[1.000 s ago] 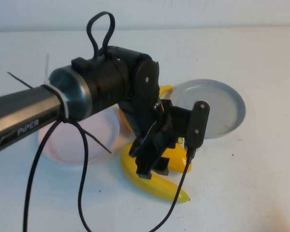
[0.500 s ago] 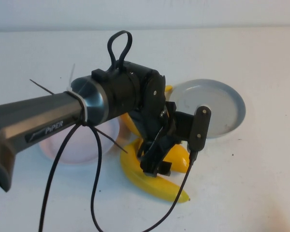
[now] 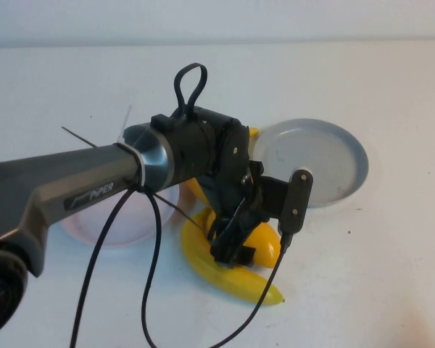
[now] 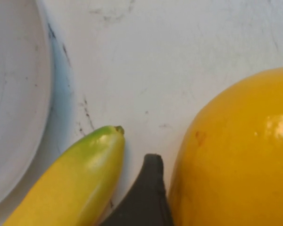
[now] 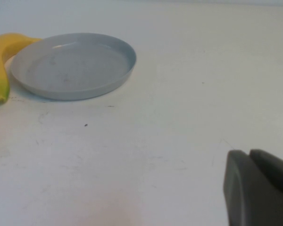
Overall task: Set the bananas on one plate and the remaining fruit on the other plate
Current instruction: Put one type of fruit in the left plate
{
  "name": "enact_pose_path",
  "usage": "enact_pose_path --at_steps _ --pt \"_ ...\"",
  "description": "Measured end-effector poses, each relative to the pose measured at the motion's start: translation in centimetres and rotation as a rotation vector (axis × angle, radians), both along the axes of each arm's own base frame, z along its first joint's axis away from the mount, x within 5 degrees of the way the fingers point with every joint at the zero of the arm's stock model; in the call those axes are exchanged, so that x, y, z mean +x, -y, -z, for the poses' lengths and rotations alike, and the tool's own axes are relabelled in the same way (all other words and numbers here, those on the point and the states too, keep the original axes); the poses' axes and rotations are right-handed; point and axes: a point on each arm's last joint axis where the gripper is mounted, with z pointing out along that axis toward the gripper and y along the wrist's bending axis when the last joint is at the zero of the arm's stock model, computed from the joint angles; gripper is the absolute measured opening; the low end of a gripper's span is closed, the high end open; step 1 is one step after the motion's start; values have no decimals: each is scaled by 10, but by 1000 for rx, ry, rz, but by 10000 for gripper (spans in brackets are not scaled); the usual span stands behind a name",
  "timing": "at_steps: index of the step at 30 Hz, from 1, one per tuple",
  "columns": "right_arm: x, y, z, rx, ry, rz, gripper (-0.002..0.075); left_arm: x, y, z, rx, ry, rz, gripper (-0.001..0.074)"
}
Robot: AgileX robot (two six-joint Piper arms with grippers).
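My left gripper will close now, because a dark finger is low beside the mango in the left wrist view, near the green banana tip.
My left gripper is down over a plump yellow-orange mango in the middle of the table. It is open, with the mango between the jaws. One dark finger sits in the gap between the mango and the green tip of the banana beside the grey-blue plate. The second banana lies just in front of the mango. The first banana lies against the grey-blue plate, which is bare. The pink plate is half hidden by my arm. The second mango is hidden. My right gripper is shut, low over bare table.
The left arm and its dangling cable cover the table's middle and left. In the right wrist view the grey-blue plate and the banana beside it lie well ahead of the right gripper, with white table between them.
My left arm has reached further forward and lowered, bringing the gripper down around the mango. The fruit and plates have not moved.
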Motion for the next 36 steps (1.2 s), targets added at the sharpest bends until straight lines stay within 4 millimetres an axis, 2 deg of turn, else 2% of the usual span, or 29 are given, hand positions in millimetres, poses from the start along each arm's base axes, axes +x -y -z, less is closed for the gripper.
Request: enact_pose_path --at_steps 2,5,9,13,16,18,20,24,25,27,30,36 --pt "0 0 0 0 0 0 -17 0 0 1 3 2 5 632" --pt "0 0 0 0 0 0 -17 1 0 3 6 5 6 527" --pt "0 0 0 0 0 0 -17 1 -1 -2 -2 14 4 515" --pt "0 0 0 0 0 0 -17 -4 -4 -34 -69 56 -21 515" --pt "0 0 0 0 0 0 -17 -10 -12 -66 -158 61 -154 515" --pt "0 0 0 0 0 0 -17 -8 -22 -81 -218 40 -291 515" --pt "0 0 0 0 0 0 -17 5 -42 -90 -280 -6 -509 515" --pt "0 0 0 0 0 0 -17 43 -99 -90 -376 -107 -1012 515" --pt "0 0 0 0 0 0 -17 53 -119 -88 -391 -115 -1144 515" --pt "0 0 0 0 0 0 -17 64 -145 -84 -395 -128 -1320 515" --pt "0 0 0 0 0 0 -17 70 -167 -76 -344 -142 -1439 515" --pt "0 0 0 0 0 0 -17 76 -183 -55 -244 -191 -1518 515"
